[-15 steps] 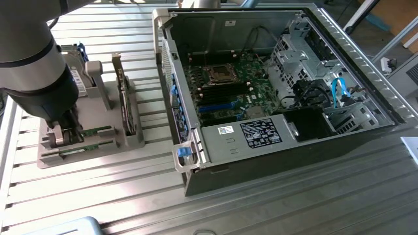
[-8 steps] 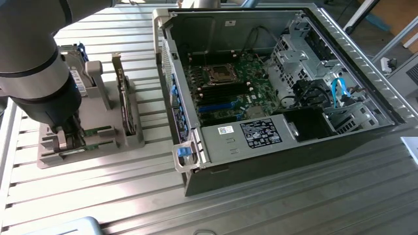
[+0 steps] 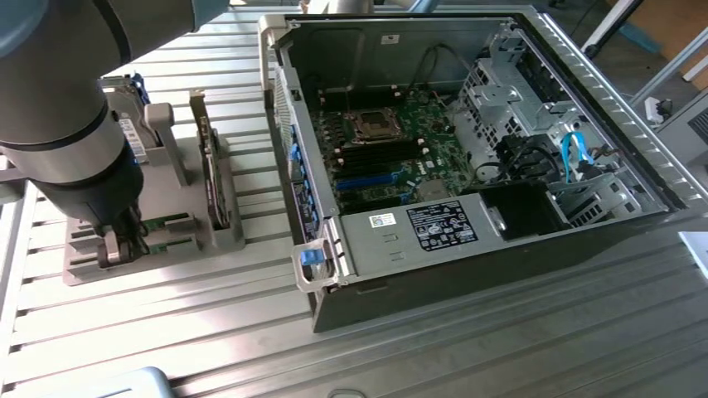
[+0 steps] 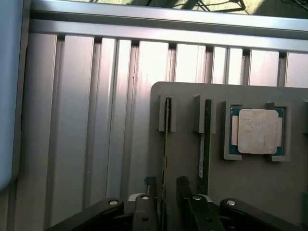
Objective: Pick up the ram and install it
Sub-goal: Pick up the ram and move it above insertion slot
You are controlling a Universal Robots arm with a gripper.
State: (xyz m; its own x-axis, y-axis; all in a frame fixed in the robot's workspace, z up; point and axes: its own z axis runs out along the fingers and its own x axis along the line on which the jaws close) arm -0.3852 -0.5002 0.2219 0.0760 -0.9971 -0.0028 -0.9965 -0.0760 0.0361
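Note:
My gripper next needs to take hold of its open upper edge (image 4: pixel 164 191) between the ends of the ram (image 4: pixel 167 127), which sit inside the holder's slots, to pick up the ram.
The ram (image 4: pixel 167 127) is a thin green stick standing on edge in a slot of the grey holder (image 4: pixel 250 192). My gripper (image 4: pixel 165 208) is lowered over its near end. The dark fingers (image 4: pixel 145 211) stand one on each side of the stick with a narrow gap showing, so the gripper is open. A second green stick (image 4: pixel 207 139) stands in the neighbouring slot. In the exterior view, my gripper (image 3: pixel 119 245) reaches down into the holder (image 3: pixel 166 278) at the left. The open computer case (image 3: pixel 553 50) lies to the right, and its motherboard's black memory slots (image 3: pixel 382 151) are bare.
A square silver processor chip (image 4: pixel 257 131) lies in a recess of the holder beside the sticks. A dark expansion card (image 3: pixel 210 178) and a drive (image 3: pixel 142 124) stand upright in the same holder. The case wall (image 3: pixel 293 166) rises between holder and motherboard. Ribbed metal table (image 3: pixel 221 332) all around.

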